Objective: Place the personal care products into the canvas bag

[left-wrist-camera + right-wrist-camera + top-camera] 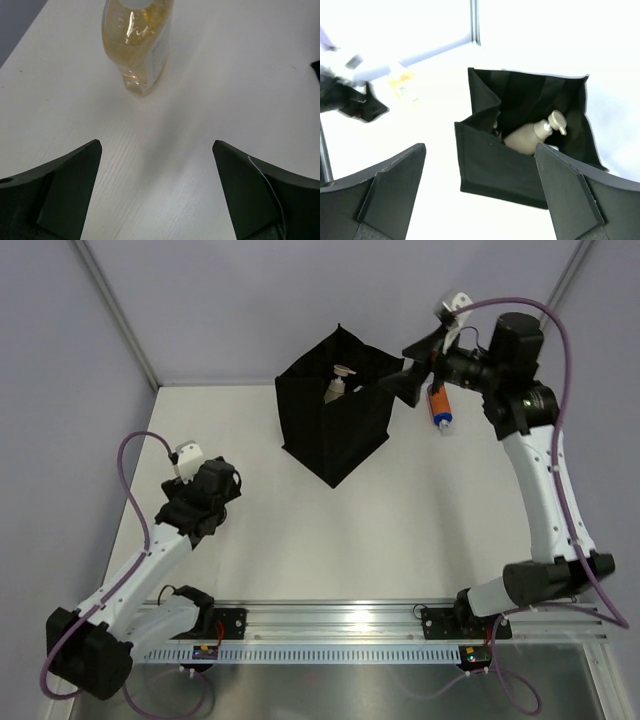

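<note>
The left gripper should next put the clear yellowish bottle into the bag base first, so it should grab the bottle by its upper body [136, 28] and leave its base free.
The black canvas bag [335, 430] stands open at the table's middle back. A tan bottle with a beige pump cap [338, 385] lies inside it and also shows in the right wrist view [527, 137]. My right gripper [408, 368] is open and empty, raised just right of the bag [495, 165]. An orange cylinder [438, 407] lies on the table under my right wrist. My left gripper [215, 490] is open and empty, low over the table at the left. A clear yellowish bottle [137, 40] stands a short way ahead of its fingers [75, 175]. That bottle also shows in the right wrist view [402, 85].
The white table [330, 540] is bounded by grey walls at the back and left. A metal rail [340, 625] with the arm bases runs along the near edge. Purple cables loop off both arms.
</note>
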You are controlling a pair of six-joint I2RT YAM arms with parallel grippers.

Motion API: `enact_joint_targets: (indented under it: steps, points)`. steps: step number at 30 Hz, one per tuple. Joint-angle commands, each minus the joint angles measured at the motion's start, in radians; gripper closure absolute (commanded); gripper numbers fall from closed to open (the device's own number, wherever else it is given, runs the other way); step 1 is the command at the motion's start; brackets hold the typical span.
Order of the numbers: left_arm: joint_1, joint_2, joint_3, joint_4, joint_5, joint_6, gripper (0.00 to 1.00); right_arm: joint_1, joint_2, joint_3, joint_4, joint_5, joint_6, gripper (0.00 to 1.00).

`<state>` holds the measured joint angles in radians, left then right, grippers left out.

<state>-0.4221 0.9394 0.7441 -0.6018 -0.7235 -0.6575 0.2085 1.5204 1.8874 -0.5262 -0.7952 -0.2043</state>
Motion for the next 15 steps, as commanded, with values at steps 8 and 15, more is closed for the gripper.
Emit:
enact_joint_targets:
  steps: [8,15]
  points:
    - [0.267,0.24,0.003,0.333,0.167,0.188,0.01,-0.161,-0.321,-0.474,0.048,-0.219,-0.024,0.0]
    - [0.348,0.458,0.13,0.471,0.19,0.334,0.03,-0.178,-0.427,-0.609,0.049,-0.237,-0.035,0.0]
